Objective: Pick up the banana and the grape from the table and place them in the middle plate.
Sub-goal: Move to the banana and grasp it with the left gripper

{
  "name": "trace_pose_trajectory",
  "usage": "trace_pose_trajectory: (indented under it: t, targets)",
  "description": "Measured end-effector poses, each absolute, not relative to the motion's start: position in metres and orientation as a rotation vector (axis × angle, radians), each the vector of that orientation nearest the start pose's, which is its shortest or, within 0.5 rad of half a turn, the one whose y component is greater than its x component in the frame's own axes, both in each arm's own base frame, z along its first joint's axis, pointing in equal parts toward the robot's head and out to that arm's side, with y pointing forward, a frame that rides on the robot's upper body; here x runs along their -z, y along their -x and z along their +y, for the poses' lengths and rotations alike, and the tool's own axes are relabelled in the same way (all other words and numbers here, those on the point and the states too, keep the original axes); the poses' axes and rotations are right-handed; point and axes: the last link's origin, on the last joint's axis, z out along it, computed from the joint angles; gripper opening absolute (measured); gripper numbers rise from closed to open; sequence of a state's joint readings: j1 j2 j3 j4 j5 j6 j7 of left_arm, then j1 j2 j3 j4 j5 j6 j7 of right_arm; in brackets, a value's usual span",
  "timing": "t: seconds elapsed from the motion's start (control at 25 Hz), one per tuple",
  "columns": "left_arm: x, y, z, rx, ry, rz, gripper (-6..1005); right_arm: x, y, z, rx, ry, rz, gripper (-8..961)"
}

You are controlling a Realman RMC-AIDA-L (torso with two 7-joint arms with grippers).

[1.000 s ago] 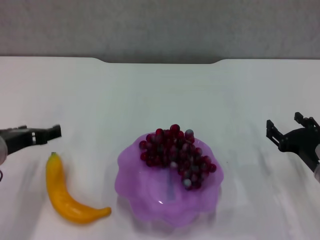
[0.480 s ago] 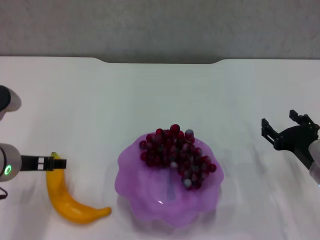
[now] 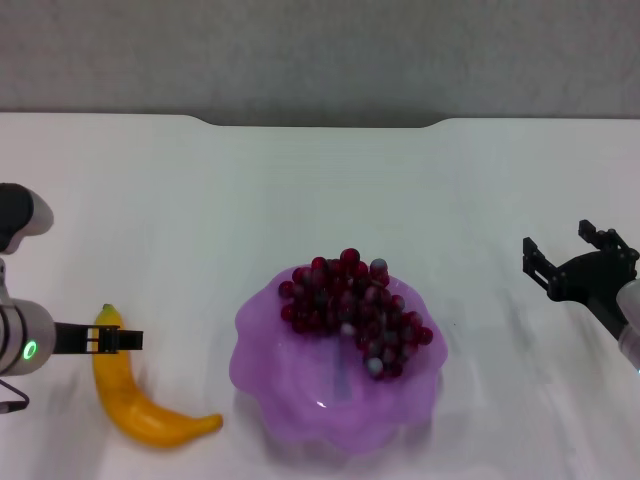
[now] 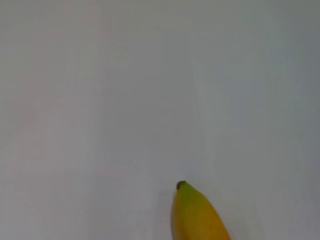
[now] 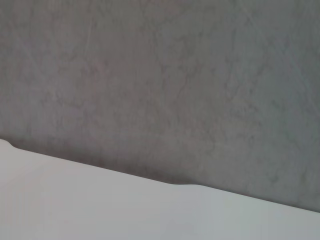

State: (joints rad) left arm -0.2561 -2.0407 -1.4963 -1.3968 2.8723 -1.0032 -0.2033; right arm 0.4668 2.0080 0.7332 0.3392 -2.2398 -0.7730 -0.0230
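I would miss if I closed now, because my fingers stop above the banana's upper part [image 3: 108,321] [image 4: 199,217]. I need to lower my left gripper first, then close it on the banana.
The banana [image 3: 128,392] lies on the white table [image 3: 300,200] at the near left, its greenish tip pointing away from me. Its tip also shows in the left wrist view [image 4: 196,215]. My left gripper [image 3: 118,340] sits over the banana's upper part, just below the tip. The grape bunch [image 3: 355,312] lies inside the purple scalloped middle plate [image 3: 300,400], towards its far side. My right gripper [image 3: 572,258] is open and empty, hovering at the right side of the table, well away from the plate.
The table's notched far edge [image 3: 320,122] meets a grey wall [image 5: 175,75], which fills most of the right wrist view. Bare tabletop [image 3: 500,380] lies between the plate and the right gripper.
My left gripper has moved nearer and to the right, from beside the banana's tip to over its upper part. The right gripper shifted slightly left, then stayed still.
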Motion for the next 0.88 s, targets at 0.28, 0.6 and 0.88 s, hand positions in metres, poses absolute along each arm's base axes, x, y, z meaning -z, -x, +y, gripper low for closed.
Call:
trace_pose_trajectory:
  t: [0.28, 0.6, 0.88]
  targets:
    - [0.006, 0.283, 0.345, -0.175, 1.767, -1.408, 884, 0.046, -0.328, 0.353, -0.406, 1.835, 0.585, 798]
    - [0.018, 0.291, 0.348, -0.204, 1.762, -1.429, 884, 0.045, -0.328, 0.353, -0.406, 1.83, 0.586, 798]
    - [0.024, 0.3, 0.351, -0.241, 1.759, -1.436, 883, 0.045, -0.329, 0.352, -0.404, 1.827, 0.589, 798]
